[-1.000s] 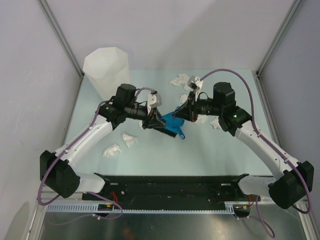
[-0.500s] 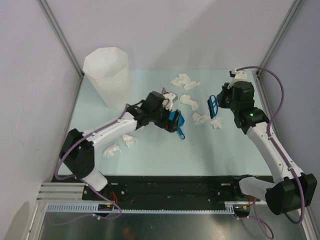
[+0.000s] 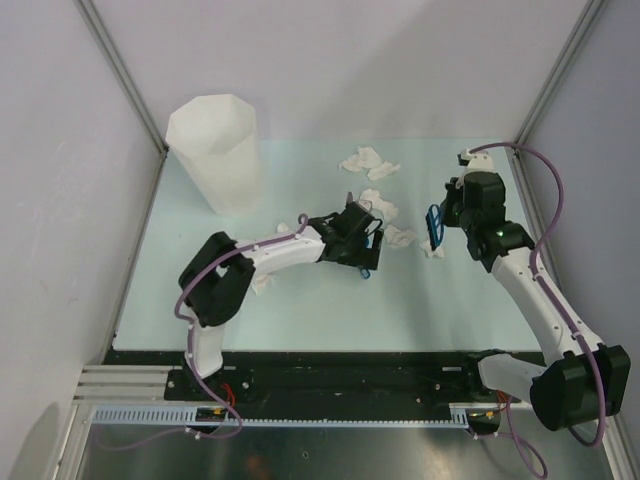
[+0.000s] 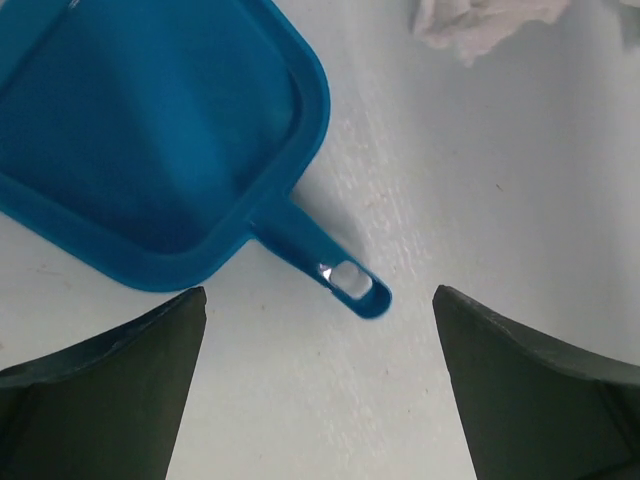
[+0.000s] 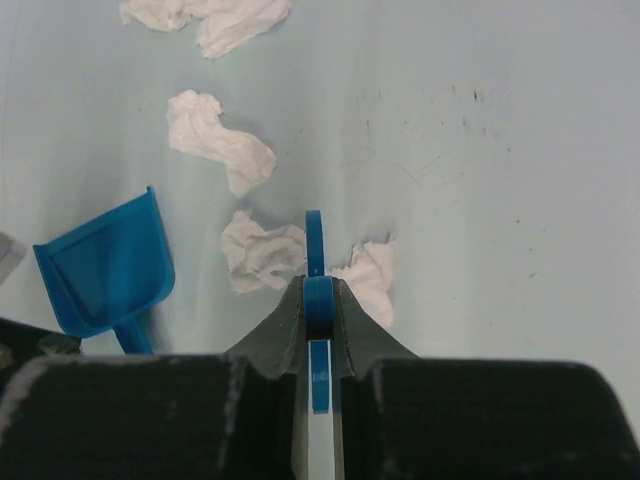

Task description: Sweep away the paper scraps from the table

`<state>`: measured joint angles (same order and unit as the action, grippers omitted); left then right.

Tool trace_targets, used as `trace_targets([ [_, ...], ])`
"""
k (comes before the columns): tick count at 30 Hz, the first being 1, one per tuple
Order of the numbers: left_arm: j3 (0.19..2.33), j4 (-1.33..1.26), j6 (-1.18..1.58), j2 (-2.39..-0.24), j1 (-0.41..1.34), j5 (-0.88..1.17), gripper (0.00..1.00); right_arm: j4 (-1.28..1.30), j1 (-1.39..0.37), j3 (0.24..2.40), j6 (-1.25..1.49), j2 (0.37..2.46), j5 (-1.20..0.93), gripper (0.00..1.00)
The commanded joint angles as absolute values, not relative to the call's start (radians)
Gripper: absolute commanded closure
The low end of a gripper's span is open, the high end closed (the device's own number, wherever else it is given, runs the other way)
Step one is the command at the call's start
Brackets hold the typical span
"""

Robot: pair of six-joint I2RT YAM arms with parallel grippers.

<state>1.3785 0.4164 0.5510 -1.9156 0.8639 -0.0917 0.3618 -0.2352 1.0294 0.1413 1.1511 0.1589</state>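
My left gripper grabs the blue dustpan by its handle end point(image 3: 365, 272) point(image 4: 335, 268) next, which leaves the pan open to take in the swept paper scraps.
The blue dustpan point(image 4: 150, 140) lies flat on the mint-green table point(image 3: 300, 310), handle toward my left gripper point(image 4: 320, 390). That gripper hovers open just above the handle end, touching nothing. From above, my left gripper point(image 3: 360, 242) hides most of the dustpan point(image 3: 366, 268). My right gripper point(image 5: 318, 300) is shut on a small blue brush point(image 5: 315, 245), seen edge-on just above two paper scraps point(image 5: 262, 255). In the top view my right gripper point(image 3: 438, 222) hangs right of centre. More paper scraps point(image 3: 365, 160) lie at the back, and one point(image 3: 378, 203) sits mid-table.
A tall white faceted bin point(image 3: 215, 150) stands at the back left. Another scrap point(image 3: 262, 284) lies partly under my left arm. Grey walls and the metal frame close in the table on three sides.
My left gripper has opened and let go of the brush, then come down over the dustpan, which still rests on the table. The left arm has stretched rightward. My right arm carried the brush off to the right.
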Motion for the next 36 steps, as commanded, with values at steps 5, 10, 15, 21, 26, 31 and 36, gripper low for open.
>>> trace_targets([
  [5,1.479,0.428,0.618,-2.028,0.879,-0.087,0.07,0.364,-0.233,1.019,0.112,1.091,0.16,1.0],
  [10,1.496,0.426,0.609,-2.077,0.877,-0.132,0.15,0.37,-0.233,1.012,0.101,1.057,0.12,1.0],
  [15,1.508,0.428,0.584,-2.1,0.862,-0.175,0.31,0.364,-0.235,1.005,0.1,1.046,0.091,1.0],
  [21,1.485,0.426,0.554,-2.125,0.779,-0.091,0.68,0.367,-0.235,1.002,0.101,1.037,0.072,1.0],
  [26,1.422,0.426,0.432,-2.04,0.683,0.053,1.0,0.364,-0.245,1.002,0.103,1.008,0.049,1.0],
  [31,1.345,0.422,0.211,-1.847,0.632,0.162,1.0,0.347,-0.337,1.0,0.084,0.996,0.077,1.0],
  [36,1.307,0.425,-0.061,-1.611,0.615,0.149,1.0,0.2,-0.561,1.0,0.098,1.009,-0.033,1.0],
])
